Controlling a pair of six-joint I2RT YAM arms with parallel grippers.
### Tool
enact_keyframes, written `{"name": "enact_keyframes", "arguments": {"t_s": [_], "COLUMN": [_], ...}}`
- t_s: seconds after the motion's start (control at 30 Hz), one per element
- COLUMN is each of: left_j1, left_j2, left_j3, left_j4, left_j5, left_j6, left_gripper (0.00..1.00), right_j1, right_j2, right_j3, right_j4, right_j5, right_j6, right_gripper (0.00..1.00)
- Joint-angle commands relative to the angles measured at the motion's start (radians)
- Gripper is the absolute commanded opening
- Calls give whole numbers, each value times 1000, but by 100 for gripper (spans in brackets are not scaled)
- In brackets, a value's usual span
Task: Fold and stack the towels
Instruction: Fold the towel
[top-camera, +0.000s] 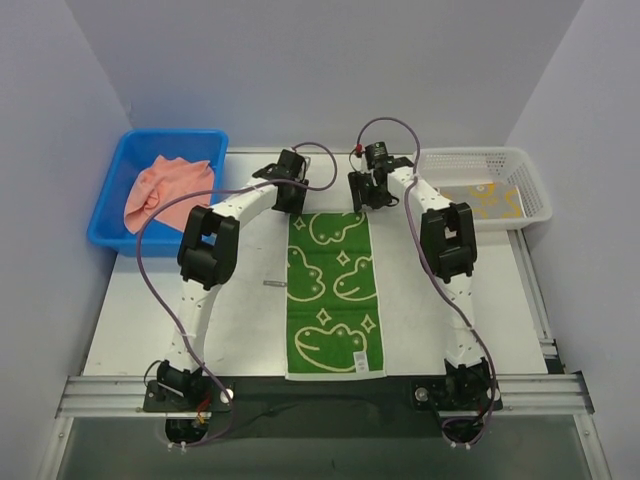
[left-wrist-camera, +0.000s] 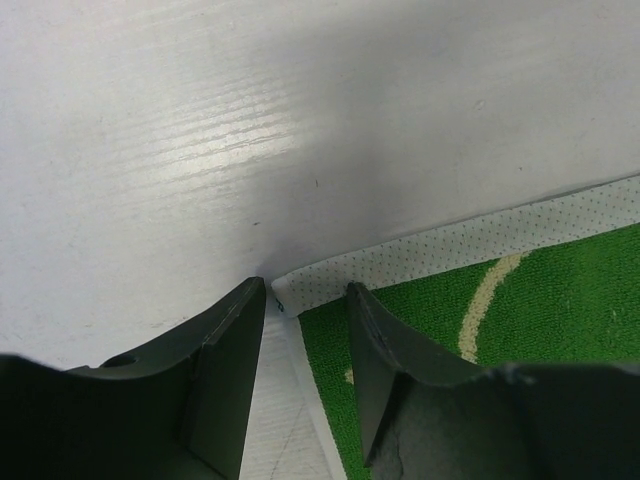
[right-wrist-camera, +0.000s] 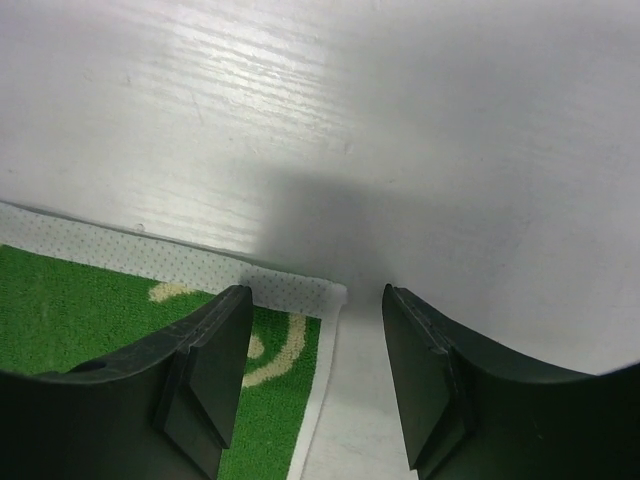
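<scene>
I will grab the green towel's far hem corner (top-camera: 365, 213) (right-wrist-camera: 324, 297) with my right gripper next, opposite my left gripper, to fold that corner onto the towel's near edge.
A green towel (top-camera: 333, 295) with pale duck outlines and a white dotted hem lies flat and lengthwise on the table. My left gripper (top-camera: 285, 203) is open and straddles its far left corner (left-wrist-camera: 292, 290). My right gripper (top-camera: 365, 200) is open and straddles its far right corner (right-wrist-camera: 325, 295). Both sets of fingers are low over the table. A salmon-pink towel (top-camera: 165, 190) lies crumpled in the blue bin (top-camera: 112, 222). A yellow towel (top-camera: 488, 200) lies in the white basket (top-camera: 535, 195).
The blue bin stands at the far left and the white basket at the far right. A small grey object (top-camera: 273, 284) lies on the table just left of the green towel. A metal rail (top-camera: 320, 390) runs along the near edge.
</scene>
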Motion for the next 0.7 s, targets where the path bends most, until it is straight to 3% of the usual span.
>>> {"name": "enact_keyframes", "arguments": {"t_s": [0.0,0.2,0.47,0.67], "left_j1": [7,7,9,11], "left_j2": [59,66,71,76], "left_j3": [9,10,7,2], "left_j4": [-90,-94,-101,-102], "left_j5": [34,46,49,56], "left_j6": [19,18,19,21], "left_gripper": [48,45,36,34], "right_j1": [-3,11,12,34], "right_j2": [18,40,80,112], "right_j3": [15,7,46,98], "right_j4": [-78,-90,-156,-207], "right_j5": [20,32,21,9], "right_j6": [33,24,18,-31], "right_gripper": [55,52,38,37]}}
